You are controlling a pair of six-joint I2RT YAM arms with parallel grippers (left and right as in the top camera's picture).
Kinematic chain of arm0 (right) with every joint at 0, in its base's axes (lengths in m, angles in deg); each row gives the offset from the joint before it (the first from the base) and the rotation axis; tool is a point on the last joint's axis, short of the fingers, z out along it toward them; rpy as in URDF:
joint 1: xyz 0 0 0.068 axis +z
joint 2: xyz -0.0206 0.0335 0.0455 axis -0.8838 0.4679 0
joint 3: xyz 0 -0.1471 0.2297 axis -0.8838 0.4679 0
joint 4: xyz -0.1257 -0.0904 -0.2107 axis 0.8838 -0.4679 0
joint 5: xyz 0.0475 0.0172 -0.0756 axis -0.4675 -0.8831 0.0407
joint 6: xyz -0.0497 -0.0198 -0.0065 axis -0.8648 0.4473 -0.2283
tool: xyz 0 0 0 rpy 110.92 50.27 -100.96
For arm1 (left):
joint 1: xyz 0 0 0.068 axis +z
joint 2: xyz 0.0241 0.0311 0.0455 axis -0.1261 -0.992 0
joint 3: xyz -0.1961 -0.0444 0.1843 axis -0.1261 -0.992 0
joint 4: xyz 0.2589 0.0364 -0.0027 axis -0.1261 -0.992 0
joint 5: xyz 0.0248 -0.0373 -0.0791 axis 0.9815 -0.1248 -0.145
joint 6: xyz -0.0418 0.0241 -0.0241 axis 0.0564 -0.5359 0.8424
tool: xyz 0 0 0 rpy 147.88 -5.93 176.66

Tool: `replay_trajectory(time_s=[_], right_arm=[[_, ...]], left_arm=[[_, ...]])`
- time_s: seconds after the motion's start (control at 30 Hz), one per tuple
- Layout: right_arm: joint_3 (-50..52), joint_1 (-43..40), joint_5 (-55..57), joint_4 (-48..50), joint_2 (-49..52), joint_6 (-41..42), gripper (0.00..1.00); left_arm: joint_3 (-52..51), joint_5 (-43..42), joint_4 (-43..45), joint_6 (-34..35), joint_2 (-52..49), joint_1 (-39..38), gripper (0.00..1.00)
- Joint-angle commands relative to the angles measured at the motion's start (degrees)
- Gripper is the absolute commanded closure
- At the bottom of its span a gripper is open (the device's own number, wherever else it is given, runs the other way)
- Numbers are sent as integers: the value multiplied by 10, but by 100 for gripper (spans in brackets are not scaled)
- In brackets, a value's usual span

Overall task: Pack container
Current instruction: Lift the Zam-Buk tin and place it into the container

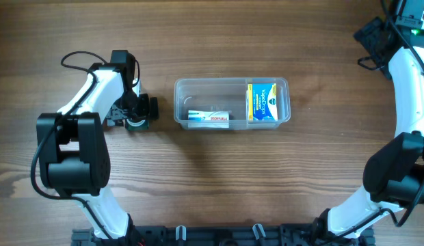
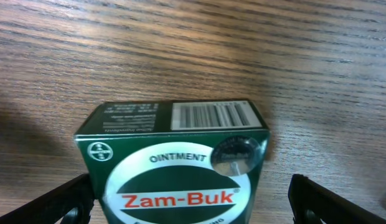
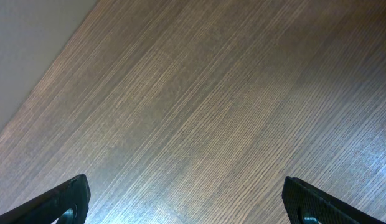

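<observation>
My left gripper is ready to close on the green Zam-Buk box, as the box's two narrow sides are between both fingers and closing now would catch it.
The clear plastic container (image 1: 198, 83) stands at the table's middle. It holds a yellow and blue box (image 1: 262, 101) at its right end and a white and blue box (image 1: 208, 117) along its front wall. My left gripper (image 1: 135, 113) is left of the container, low over the table. In the left wrist view it (image 2: 190, 202) is open, with a dark green Zam-Buk ointment box (image 2: 174, 143) between its fingers; the right finger stands apart from the box. My right gripper (image 3: 187, 202) is open and empty over bare wood, at the far right back (image 1: 379, 31).
The wooden table (image 1: 219, 178) carries only the container and the green box (image 1: 136, 124). The table's pale far edge shows at the upper left of the right wrist view (image 3: 25, 56). Black cables hang by both arms.
</observation>
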Motion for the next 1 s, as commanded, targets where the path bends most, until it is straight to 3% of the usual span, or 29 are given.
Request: replay_trajectory(time_s=[0.0, 0.4, 0.53, 0.77, 0.83, 0.87, 0.9, 0.97], right_arm=[[1, 2, 8, 1, -5, 6, 0], [1, 2, 8, 1, -5, 6, 0], [1, 2, 8, 1, -5, 6, 0], [1, 2, 8, 1, -5, 6, 0], [1, 2, 8, 1, -5, 6, 0], [1, 2, 8, 1, -5, 6, 0], [1, 2, 8, 1, -5, 6, 0], [1, 2, 8, 1, -5, 6, 0]], left_arm=[[-3, -32, 6, -9, -7, 0, 0], [-3, 22, 13, -11, -7, 0, 0], [-3, 24, 12, -11, -7, 0, 22], [-3, 24, 12, -11, -7, 0, 40], [-3, 24, 12, -11, -7, 0, 39], [-3, 24, 12, -11, -7, 0, 27], [-3, 24, 12, -11, -7, 0, 23], [-3, 24, 13, -11, -7, 0, 24]])
